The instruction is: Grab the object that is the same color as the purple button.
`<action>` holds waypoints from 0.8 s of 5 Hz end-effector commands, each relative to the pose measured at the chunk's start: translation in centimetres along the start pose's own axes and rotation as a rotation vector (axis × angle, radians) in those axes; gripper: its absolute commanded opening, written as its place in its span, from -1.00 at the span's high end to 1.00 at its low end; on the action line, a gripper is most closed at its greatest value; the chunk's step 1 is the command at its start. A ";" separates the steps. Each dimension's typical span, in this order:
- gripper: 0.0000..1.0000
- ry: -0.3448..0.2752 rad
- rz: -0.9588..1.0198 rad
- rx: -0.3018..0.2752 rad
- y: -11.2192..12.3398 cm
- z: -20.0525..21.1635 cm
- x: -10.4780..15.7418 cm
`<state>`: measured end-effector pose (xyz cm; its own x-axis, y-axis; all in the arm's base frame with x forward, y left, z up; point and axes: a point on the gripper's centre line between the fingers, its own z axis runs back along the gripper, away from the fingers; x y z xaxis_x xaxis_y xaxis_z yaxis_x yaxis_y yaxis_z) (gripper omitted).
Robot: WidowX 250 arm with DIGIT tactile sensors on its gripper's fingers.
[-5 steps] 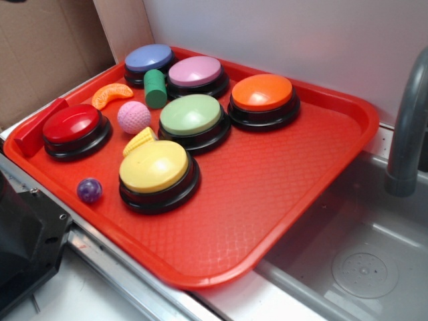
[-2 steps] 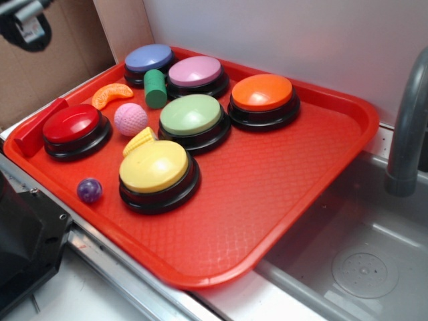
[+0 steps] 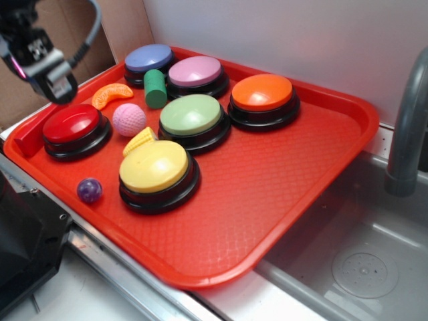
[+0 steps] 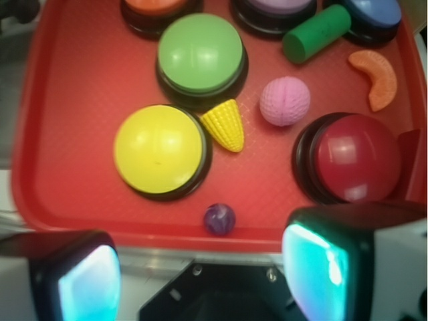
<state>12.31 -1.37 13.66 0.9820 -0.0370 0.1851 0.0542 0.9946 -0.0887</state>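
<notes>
I need to grab the purple ball next with my gripper by its opposite sides facing along the tray's rim, because the tray's rim runs close beside the ball.
The small glossy dark purple ball lies near the tray's front left rim, left of the yellow button. In the wrist view the ball sits just inside the near rim, ahead of the gap between my jaws. The purple button stands at the back, only its edge showing in the wrist view. My gripper hangs high over the tray's left edge, above the red button. The gripper is open, its jaws wide apart with nothing between them.
The red tray also holds blue, green and orange buttons, a green cylinder, an orange slice, a dimpled pink ball and a corn piece. A sink and grey faucet lie right.
My gripper has come into the exterior view from the top left and dropped down and rightward towards the red button. The pink ball has shifted slightly left.
</notes>
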 end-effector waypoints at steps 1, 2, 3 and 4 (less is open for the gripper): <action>-1.00 0.040 -0.009 -0.018 0.2 -4.4 -0.1; -1.00 0.081 -0.027 -0.027 0.1 -7.3 -0.5; -1.00 0.109 -0.026 -0.036 0.5 -9.1 -1.4; -1.00 0.129 -0.045 -0.037 1.1 -10.1 -2.1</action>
<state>11.97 -1.29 3.11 0.9943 -0.0961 0.0454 0.1010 0.9876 -0.1205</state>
